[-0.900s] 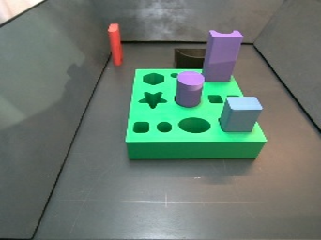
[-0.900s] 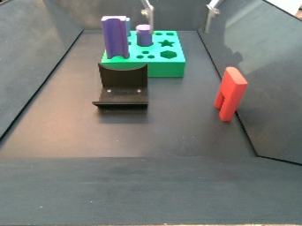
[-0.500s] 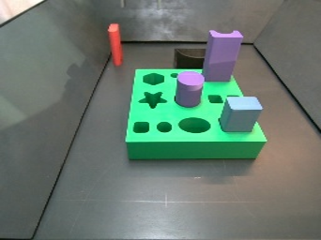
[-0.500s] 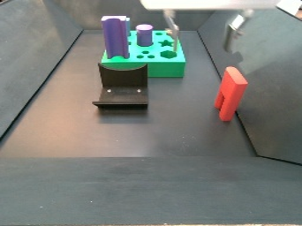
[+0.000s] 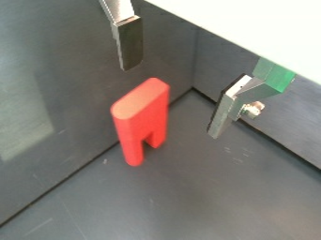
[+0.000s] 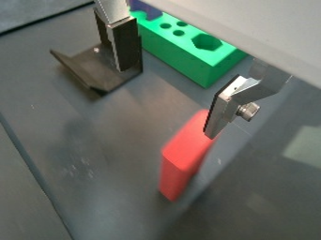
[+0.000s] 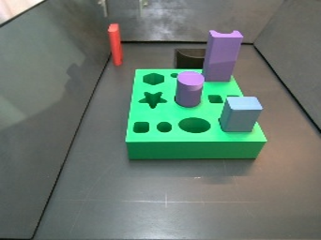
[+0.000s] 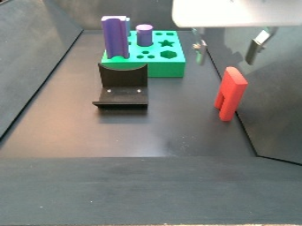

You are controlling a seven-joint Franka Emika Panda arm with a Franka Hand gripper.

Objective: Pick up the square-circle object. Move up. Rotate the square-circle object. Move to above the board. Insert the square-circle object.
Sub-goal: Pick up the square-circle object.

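Observation:
My gripper needs to leave the red piece's two legs free to go into the board (image 7: pixel 160 139), so it should next grab the piece by its wide upper end (image 7: pixel 114 28).
The square-circle object (image 8: pixel 231 93) is a red piece standing upright on the dark floor close to a side wall; it also shows in a side view (image 7: pixel 114 44) at the far corner. In both wrist views it stands below the gripper, its two legs down (image 5: pixel 141 119) (image 6: pixel 186 159). The gripper (image 8: pixel 227 41) hangs open and empty just above and a little behind the piece, its fingers (image 5: pixel 127 39) (image 6: pixel 234 101) spread wide with nothing between them. The green board (image 7: pixel 160 139) lies mid-floor, apart from the piece, and shows in a wrist view (image 6: pixel 189 52).
On the board stand a tall purple block (image 7: pixel 223 54), a purple cylinder (image 7: pixel 190 89) and a light-blue cube (image 7: pixel 241 113). A small black bracket, the fixture (image 8: pixel 122 84), stands in front of the board. Grey walls enclose the floor.
The gripper has come forward and down from above the board to over the red piece. The piece and the board have not moved.

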